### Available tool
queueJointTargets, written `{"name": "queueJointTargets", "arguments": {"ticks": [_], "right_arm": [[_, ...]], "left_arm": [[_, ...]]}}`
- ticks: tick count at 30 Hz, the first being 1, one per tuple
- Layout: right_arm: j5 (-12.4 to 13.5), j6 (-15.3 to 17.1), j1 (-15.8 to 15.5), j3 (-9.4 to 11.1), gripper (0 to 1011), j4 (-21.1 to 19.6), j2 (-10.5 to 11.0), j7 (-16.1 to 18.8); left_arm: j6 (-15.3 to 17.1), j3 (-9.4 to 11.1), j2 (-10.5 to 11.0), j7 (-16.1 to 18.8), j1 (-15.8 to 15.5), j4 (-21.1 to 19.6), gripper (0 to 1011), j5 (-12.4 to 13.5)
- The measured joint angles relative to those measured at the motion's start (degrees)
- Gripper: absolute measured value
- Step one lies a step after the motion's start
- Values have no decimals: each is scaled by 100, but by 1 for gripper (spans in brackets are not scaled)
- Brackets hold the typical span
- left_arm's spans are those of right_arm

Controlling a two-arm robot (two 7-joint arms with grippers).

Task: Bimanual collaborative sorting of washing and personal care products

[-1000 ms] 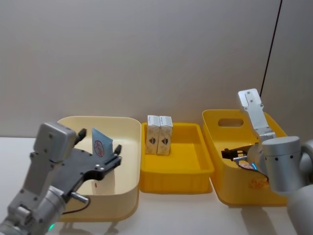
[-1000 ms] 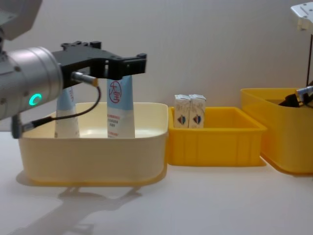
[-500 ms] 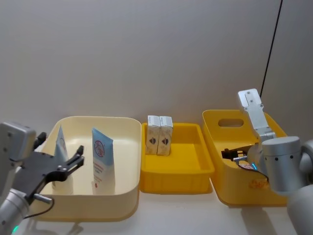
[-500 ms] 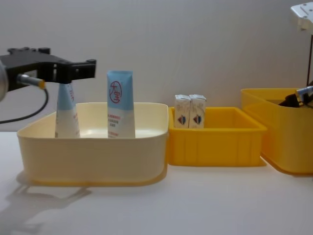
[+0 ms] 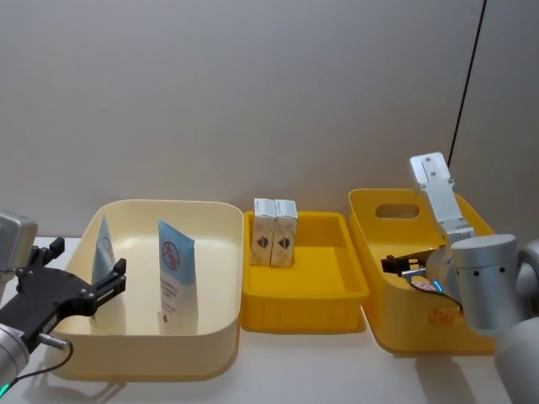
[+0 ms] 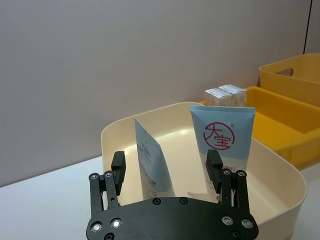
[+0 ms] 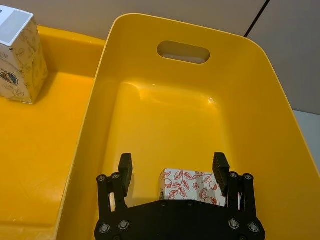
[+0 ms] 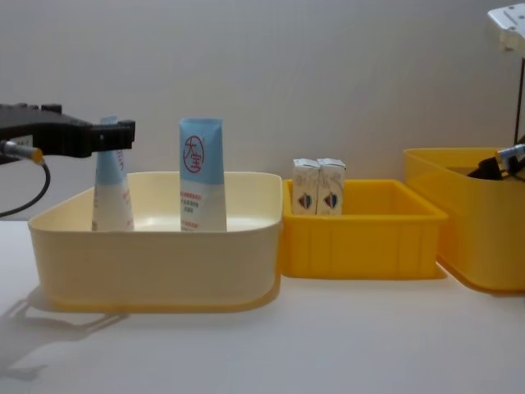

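The cream bin's side (image 5: 76, 271) rises close beside the tube's lower end, so my left gripper should next grab the tube by its middle where blue meets white.
Two light-blue-and-white squeeze tubes stand upright in the cream bin (image 5: 215, 252): one tube (image 5: 103, 251) at its left, the other tube (image 5: 175, 273) near its middle. My left gripper (image 5: 88, 261) hangs open and empty at the bin's near-left rim, clear of both tubes (image 6: 150, 162) (image 6: 222, 142). A pair of white cartons (image 5: 274, 232) stands at the back of the middle yellow tray (image 5: 337, 290). Down inside the right yellow bin (image 5: 375, 215), my right gripper (image 7: 172, 172) is open above a white carton with reddish marks (image 7: 187, 184) lying on the bin floor.
The three bins stand side by side against a plain grey wall. Bare white table lies in front of them (image 8: 328, 336). A white bracket (image 5: 434, 189) rises on my right arm above the right bin, and a dark cable (image 5: 467, 76) runs up the wall.
My left gripper has drawn back to the left and downward, away from the middle tube, with nothing in it. The tubes stay upright. The right arm has not moved.
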Motion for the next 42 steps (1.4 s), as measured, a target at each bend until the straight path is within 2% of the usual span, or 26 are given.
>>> {"name": "queueJointTargets", "arguments": {"ticks": [7, 14, 26, 42], "right_arm": [[0, 0, 0, 0, 1001, 0, 0, 0], [0, 0, 0, 0, 1001, 0, 0, 0], [0, 0, 0, 0, 1001, 0, 0, 0], [0, 0, -1, 0, 1001, 0, 0, 0]], "left_arm": [[159, -14, 69, -389, -251, 401, 1003, -156], [253, -25, 119, -588, -426, 659, 1003, -193], [332, 27, 127, -869, -735, 1049, 1003, -172], [269, 232, 10, -1197, -1078, 1385, 1003, -35]]}}
